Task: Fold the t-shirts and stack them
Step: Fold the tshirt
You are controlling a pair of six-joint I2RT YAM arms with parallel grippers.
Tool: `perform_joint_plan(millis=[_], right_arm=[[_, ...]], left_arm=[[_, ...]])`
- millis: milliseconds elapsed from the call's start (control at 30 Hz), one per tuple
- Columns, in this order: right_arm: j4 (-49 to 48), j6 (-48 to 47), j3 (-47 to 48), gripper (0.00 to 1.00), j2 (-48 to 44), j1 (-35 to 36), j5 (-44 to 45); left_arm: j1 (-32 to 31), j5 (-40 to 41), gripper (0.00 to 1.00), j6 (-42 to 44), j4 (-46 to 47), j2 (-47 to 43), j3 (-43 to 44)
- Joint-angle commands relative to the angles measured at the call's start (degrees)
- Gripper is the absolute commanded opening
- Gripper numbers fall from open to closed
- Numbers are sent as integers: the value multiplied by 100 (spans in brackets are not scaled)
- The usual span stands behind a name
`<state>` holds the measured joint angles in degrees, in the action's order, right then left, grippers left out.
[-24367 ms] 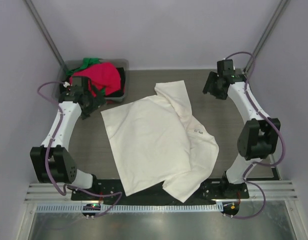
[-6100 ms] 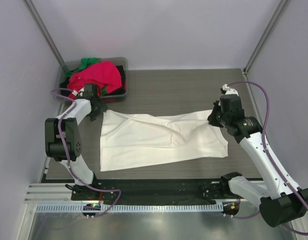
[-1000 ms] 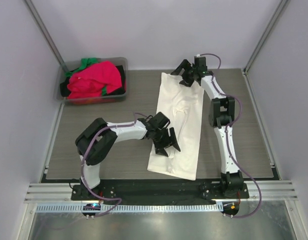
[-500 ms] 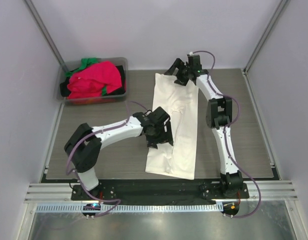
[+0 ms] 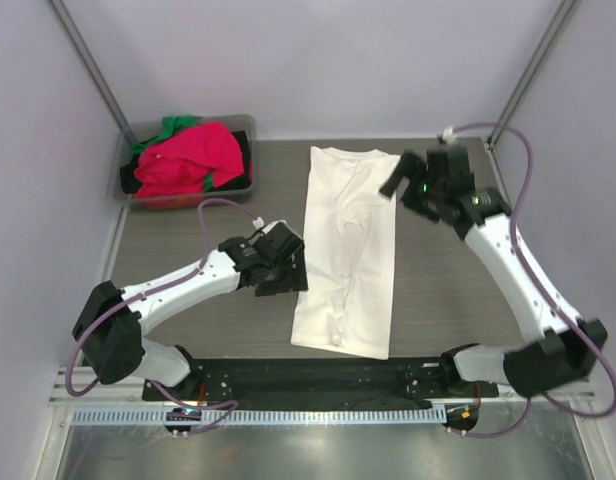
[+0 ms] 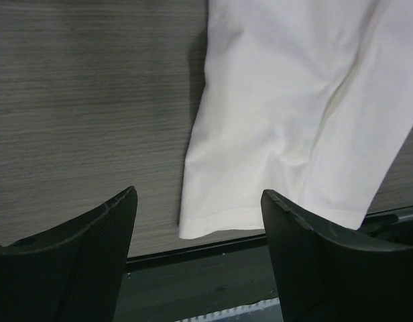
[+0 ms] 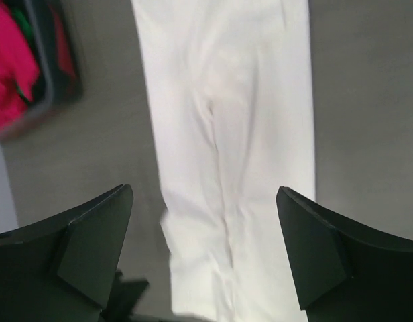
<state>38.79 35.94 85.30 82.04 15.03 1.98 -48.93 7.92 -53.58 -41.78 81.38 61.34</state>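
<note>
The cream-white t-shirt [image 5: 348,250] still needs to be folded evenly. My right gripper should grip it next at its near hem corner [image 5: 382,350], opposite my left gripper.
A cream-white t-shirt [image 5: 348,250] lies folded into a long narrow strip down the middle of the table, from the far side to the near edge. My left gripper [image 5: 283,272] is open and empty just left of the strip; its wrist view shows the shirt's near hem [image 6: 287,100] beyond the left gripper [image 6: 198,201]. My right gripper [image 5: 403,185] hangs open above the strip's far right side, and the right gripper [image 7: 203,191] looks down along the cloth [image 7: 226,134]. A pink-red t-shirt [image 5: 193,155] and a green one [image 5: 173,126] lie heaped in the bin.
The grey plastic bin [image 5: 243,118] stands at the far left corner, and its wall [image 7: 62,60] also shows in the right wrist view. A black base rail [image 5: 318,375] runs along the near table edge, right below the shirt's hem. Walls and slanted frame posts enclose the table.
Both grippers have come off the cream shirt. The left one slid leftward off the cloth; the right arm swung from the shirt's far end out to the right. The strip lies a little straighter.
</note>
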Motion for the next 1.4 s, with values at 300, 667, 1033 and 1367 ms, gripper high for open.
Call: perform_joint_plan(millis=[300,667,1033,1367], right_arm=[[1483,2118,-4803,73,-3625,1590,-408],[587,3208,-6104,61,-3599,3093,-409],[235,3279,-6350,35,-3326,3235,-338],[235,3279,-6429,14,-3484,3235,-382]], left_arm=[[-12,-599,69,-618,1004,-746,-1624],[-275,-1161,64,-1304,2227,-659,-2706],[-433,-1275,56,-1602,2367,-448,-2838],[-688,-1285,38,-1910,2367,-448,-2891]])
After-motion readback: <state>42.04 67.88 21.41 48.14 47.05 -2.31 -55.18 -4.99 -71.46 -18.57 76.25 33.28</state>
